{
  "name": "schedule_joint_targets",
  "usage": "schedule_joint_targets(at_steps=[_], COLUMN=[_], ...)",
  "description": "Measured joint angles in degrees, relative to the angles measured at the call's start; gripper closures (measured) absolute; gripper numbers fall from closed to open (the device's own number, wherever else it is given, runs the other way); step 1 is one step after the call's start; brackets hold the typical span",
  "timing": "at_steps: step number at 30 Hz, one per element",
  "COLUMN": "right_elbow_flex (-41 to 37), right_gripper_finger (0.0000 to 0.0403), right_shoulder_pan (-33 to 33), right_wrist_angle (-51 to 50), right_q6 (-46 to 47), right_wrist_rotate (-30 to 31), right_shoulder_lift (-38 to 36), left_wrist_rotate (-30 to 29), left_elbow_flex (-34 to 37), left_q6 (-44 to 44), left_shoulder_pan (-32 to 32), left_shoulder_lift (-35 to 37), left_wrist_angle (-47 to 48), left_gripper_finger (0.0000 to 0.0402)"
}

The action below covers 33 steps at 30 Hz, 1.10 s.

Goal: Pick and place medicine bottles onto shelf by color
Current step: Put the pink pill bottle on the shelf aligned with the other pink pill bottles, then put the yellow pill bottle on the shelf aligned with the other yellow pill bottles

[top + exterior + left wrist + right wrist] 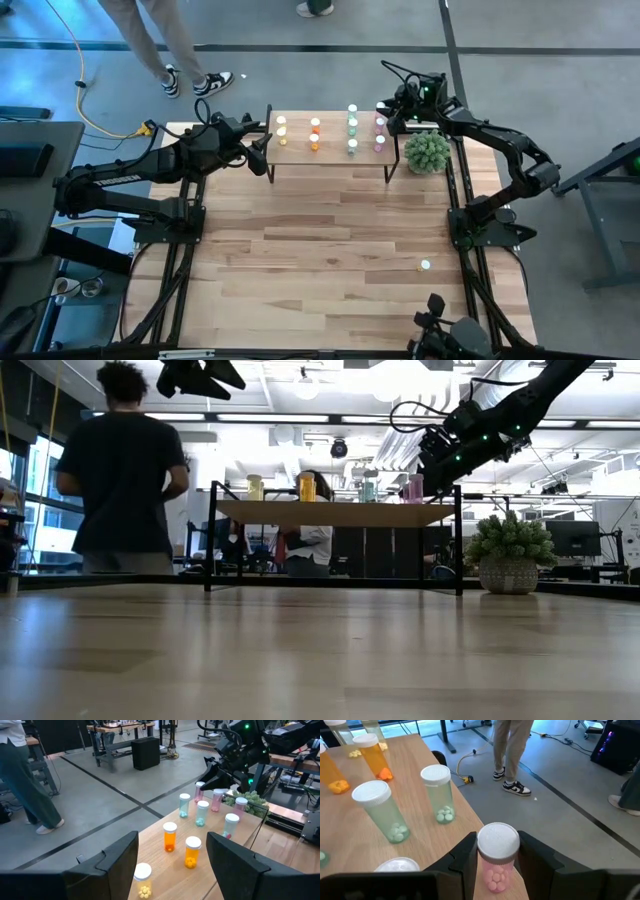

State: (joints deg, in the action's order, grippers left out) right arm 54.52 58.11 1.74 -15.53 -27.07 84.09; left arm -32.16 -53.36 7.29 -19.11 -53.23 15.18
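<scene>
In the right wrist view the pink bottle (pixel 497 865) has its base on the shelf's corner (pixel 514 889) and would stand, so my right gripper opens next.
The light-wood shelf (pixel 330 152) stands at the table's far edge. On it stand yellow bottles (pixel 281 126) at the left, then orange (pixel 315 132), green (pixel 352 126) and pink (pixel 379 132) ones, all upright on their bases. My right gripper (pixel 386 108) is at the shelf's far right corner, shut on a pink bottle (pixel 497 865). My left gripper (pixel 262 142) is open and empty above the shelf's left end; its view shows the rows (pixel 192 851). One more bottle (pixel 425 265) lies on the table near the right arm's base. My right gripper pinches the pink bottle between its two fingers at the white cap (pixel 498 842) and the top of the body. The fingers (pixel 466 857) come slanting down from the far right. The bottle is upright; its base seems to rest on the shelf's corner (pixel 517 887).
A green plant ball in a pot (pixel 427 150) stands just right of the shelf, under my right arm. A person (pixel 120 470) stands beyond the table's far left; legs show in the high view (pixel 170 50). Open tabletop (pixel 320 240) lies in front of the shelf.
</scene>
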Motion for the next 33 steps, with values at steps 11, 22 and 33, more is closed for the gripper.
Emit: schedule_joint_targets(at_steps=[11,22,33], right_elbow_flex=[-0.28,0.24,6.19], right_gripper_finger=[0.0261,0.0240,0.0240], right_shoulder_pan=[-0.02,-0.02,0.00], right_wrist_angle=[-1.60,-0.62,-3.98], right_q6=[0.32,0.11,0.04], right_wrist_rotate=[-0.10,-0.15,-0.25], right_shoulder_lift=[0.21,0.11,0.11], left_wrist_rotate=[0.00,0.02,0.02], left_elbow_flex=[0.01,0.01,0.01], left_q6=[0.00,0.01,0.00], left_shoulder_pan=[0.01,0.01,0.01], left_shoulder_lift=[0.00,0.00,0.00], left_wrist_angle=[-0.02,-0.01,0.00], left_gripper_finger=[0.0177,0.0177,0.0177])
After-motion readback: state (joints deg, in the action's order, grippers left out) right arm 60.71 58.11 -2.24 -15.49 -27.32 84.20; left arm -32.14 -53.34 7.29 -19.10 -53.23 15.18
